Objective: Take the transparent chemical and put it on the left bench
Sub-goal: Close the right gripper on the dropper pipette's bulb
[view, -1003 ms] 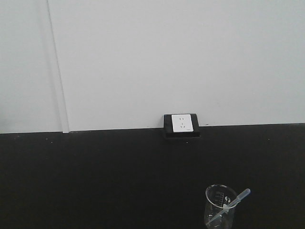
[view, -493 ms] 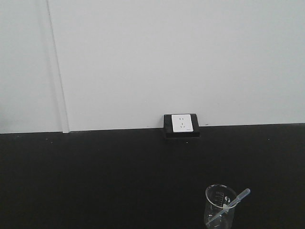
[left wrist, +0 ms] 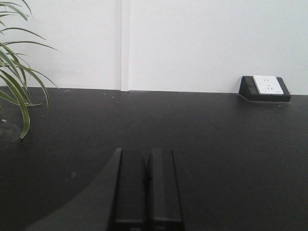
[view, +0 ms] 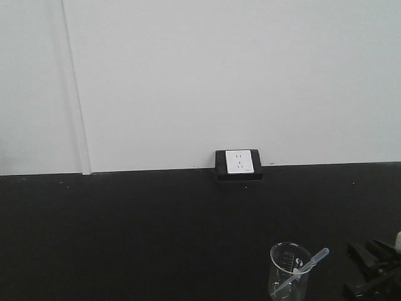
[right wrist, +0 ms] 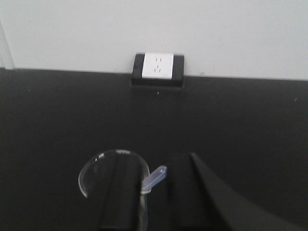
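I will next pick up the transparent dropper pipette by the neck of its bulb with my right gripper. Then I can carry it to the left bench.
The transparent chemical [view: 311, 260] is a thin clear dropper leaning in a clear beaker [view: 288, 271] at the front of a black countertop [view: 156, 238], its bulb [right wrist: 155, 179] sticking out over the rim to the right. My right gripper [view: 358, 269] is open, low at the right of the beaker and apart from it. In the right wrist view the bulb lies between the right gripper [right wrist: 150, 160] fingers and the beaker rim [right wrist: 96, 163] overlaps the left finger. My left gripper [left wrist: 146, 154] is shut and holds nothing. The left bench is in view.
A white wall socket [view: 239, 162] in a black housing sits where the countertop meets the white wall. Green plant leaves [left wrist: 17, 91] hang at the far left of the left wrist view.
My right gripper has come into the front view at the lower right. The beaker and dropper have not moved.
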Controlling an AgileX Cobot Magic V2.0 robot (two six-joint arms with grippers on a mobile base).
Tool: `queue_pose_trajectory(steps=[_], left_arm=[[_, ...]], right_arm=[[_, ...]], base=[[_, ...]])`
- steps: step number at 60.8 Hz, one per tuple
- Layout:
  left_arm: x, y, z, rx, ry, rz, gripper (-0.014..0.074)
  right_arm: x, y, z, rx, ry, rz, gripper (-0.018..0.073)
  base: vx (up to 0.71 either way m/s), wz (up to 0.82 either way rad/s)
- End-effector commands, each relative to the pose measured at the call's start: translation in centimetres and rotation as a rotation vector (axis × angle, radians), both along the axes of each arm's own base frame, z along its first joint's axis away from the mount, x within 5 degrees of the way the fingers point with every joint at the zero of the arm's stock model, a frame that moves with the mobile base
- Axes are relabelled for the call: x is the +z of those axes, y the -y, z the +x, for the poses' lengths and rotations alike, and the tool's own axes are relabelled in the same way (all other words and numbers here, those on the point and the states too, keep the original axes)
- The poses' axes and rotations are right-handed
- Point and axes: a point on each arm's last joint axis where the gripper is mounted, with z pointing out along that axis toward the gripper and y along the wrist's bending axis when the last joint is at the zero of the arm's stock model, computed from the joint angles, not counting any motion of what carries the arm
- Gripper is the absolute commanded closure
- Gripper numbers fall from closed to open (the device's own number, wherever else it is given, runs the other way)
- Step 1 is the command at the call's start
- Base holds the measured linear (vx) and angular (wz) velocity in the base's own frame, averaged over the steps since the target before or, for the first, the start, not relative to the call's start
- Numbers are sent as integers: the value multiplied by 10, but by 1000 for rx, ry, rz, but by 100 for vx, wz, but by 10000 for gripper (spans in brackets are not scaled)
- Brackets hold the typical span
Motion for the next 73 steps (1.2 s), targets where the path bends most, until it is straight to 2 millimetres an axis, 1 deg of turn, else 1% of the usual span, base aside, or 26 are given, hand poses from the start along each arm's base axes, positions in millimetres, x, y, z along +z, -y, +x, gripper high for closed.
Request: queue_pose_trajectory(steps=[1,6,11,17,25,32,48,59,65,73], left_arm=[[3,0,-1,-1,81,-14,600],[3,0,-1,-1,81,-14,600],[3,0,-1,-1,81,-14,600],[3,0,-1,-1,81,-14,600],[3,0,-1,-1,81,-14,600],[3,0,-1,-1,81,-14,600],[3,0,-1,-1,81,-14,600],[3,0,-1,-1,81,-14,600],[3,0,-1,-1,81,-14,600],[3,0,-1,-1,81,-14,600]], right_arm=[[8,-4,13,33,101,39,150],[-1,-5,20,50,98,58,67],[-11,-8,29,74,122,88,18],[-23,-7,38,69,147,106,10],[-41,-6,48,43,130,153,18],[-53,-6,59,35,106,163,32],[-59,-6,87,38,105,176,75],[-71,-6,89,32,61,178,132],[-71,-6,90,34,63,176,179],[-70,-7,90,37,76,180,265]], base=[[0,0],[0,0],[0,0],[0,0],[0,0],[0,0],[0,0],[0,0],[0,0],[0,0]])
